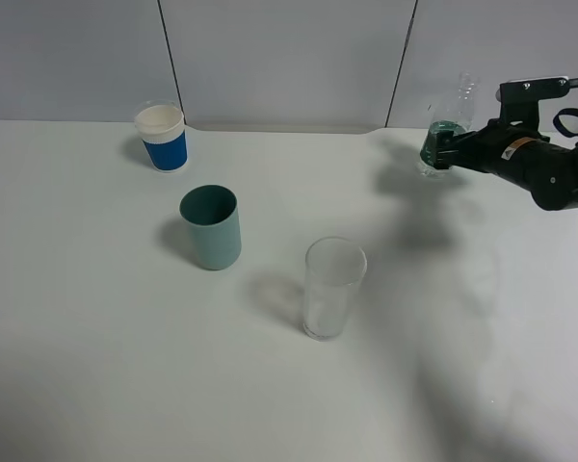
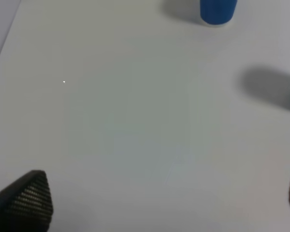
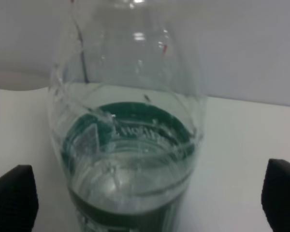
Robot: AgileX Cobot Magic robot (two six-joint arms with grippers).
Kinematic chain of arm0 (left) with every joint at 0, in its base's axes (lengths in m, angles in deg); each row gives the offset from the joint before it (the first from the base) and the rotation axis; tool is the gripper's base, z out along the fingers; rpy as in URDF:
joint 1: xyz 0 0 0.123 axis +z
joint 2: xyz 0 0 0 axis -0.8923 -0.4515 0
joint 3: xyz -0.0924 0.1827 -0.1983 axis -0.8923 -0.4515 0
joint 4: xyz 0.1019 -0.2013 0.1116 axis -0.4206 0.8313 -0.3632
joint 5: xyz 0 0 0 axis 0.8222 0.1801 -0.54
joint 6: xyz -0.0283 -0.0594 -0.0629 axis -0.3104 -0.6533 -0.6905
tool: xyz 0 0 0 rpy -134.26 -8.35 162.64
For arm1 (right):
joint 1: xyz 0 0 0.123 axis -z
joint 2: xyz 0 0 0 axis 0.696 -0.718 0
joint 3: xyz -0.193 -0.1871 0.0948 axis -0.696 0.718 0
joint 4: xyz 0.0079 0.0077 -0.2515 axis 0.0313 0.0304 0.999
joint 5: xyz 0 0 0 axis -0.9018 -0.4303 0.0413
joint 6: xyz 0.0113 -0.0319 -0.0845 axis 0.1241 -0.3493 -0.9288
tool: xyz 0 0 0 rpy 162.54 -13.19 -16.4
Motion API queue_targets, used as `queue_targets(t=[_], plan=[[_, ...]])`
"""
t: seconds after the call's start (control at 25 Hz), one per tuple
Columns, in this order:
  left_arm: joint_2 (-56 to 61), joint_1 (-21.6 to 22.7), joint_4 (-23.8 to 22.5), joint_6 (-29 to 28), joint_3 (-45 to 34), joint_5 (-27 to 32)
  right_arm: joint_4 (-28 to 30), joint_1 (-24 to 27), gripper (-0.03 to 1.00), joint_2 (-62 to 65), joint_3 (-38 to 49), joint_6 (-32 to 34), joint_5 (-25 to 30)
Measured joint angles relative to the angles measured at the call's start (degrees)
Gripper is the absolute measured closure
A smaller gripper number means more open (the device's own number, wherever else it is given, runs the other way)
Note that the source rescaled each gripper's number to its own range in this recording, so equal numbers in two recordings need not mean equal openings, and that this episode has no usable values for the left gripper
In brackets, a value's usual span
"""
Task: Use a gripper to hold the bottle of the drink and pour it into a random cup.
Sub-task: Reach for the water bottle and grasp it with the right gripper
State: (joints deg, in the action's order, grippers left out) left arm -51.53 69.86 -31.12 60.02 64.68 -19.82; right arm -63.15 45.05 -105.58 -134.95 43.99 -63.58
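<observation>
My right gripper needs to move farther forward before it closes on the bottle. Its fingers reach only partway across the green label (image 1: 450, 126) (image 3: 130, 118), so it isn't ready to close yet.
The bottle of the drink (image 1: 453, 120) stands upright at the back right of the white table, with a dark green label and clear liquid. My right gripper (image 1: 441, 146) reaches it from the right. In the right wrist view the bottle (image 3: 128, 145) fills the space between the two black fingertips of the right gripper (image 3: 145, 198), which stand wide apart with gaps at both sides. The tall clear glass cup (image 1: 333, 288) stands upright near the table's middle, well to the front left of the bottle. My left gripper (image 2: 159, 203) is open over bare table and is out of the exterior view.
An opaque teal cup (image 1: 211, 227) stands left of the glass. A blue-and-white paper cup (image 1: 162, 137) stands at the back left and shows in the left wrist view (image 2: 217, 10). Grey wall panels rise behind the table's (image 1: 96, 337) back edge.
</observation>
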Motion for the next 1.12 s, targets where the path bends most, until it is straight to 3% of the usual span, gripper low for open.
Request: queue_targets(t=[0.72, 0.8, 0.88, 0.92, 0.96, 1.0, 1.04, 1.12], plan=[[0.0, 0.0, 0.05, 0.0, 0.0, 0.0, 6.25, 0.0, 0.09, -5.76, -7.57, -2.63, 1.86], [0.0, 0.0, 0.0, 0.0, 0.0, 0.0, 6.44, 0.0, 0.13, -5.76, -7.57, -2.63, 0.75], [0.0, 0.0, 0.0, 0.0, 0.0, 0.0, 6.55, 0.0, 0.28, -5.76, -7.59, -2.63, -0.66], [0.0, 0.0, 0.0, 0.0, 0.0, 0.0, 6.59, 0.0, 0.42, -5.76, -7.59, -2.63, -1.49], [0.0, 0.0, 0.0, 0.0, 0.0, 0.0, 6.59, 0.0, 0.58, -5.76, -7.59, -2.63, -2.35], [0.0, 0.0, 0.0, 0.0, 0.0, 0.0, 6.59, 0.0, 0.83, -5.76, -7.63, -2.63, -2.81], [0.0, 0.0, 0.0, 0.0, 0.0, 0.0, 6.59, 0.0, 0.97, -5.76, -7.63, -2.58, -2.82], [0.0, 0.0, 0.0, 0.0, 0.0, 0.0, 6.59, 0.0, 0.94, -5.76, -7.63, -2.46, -2.78]])
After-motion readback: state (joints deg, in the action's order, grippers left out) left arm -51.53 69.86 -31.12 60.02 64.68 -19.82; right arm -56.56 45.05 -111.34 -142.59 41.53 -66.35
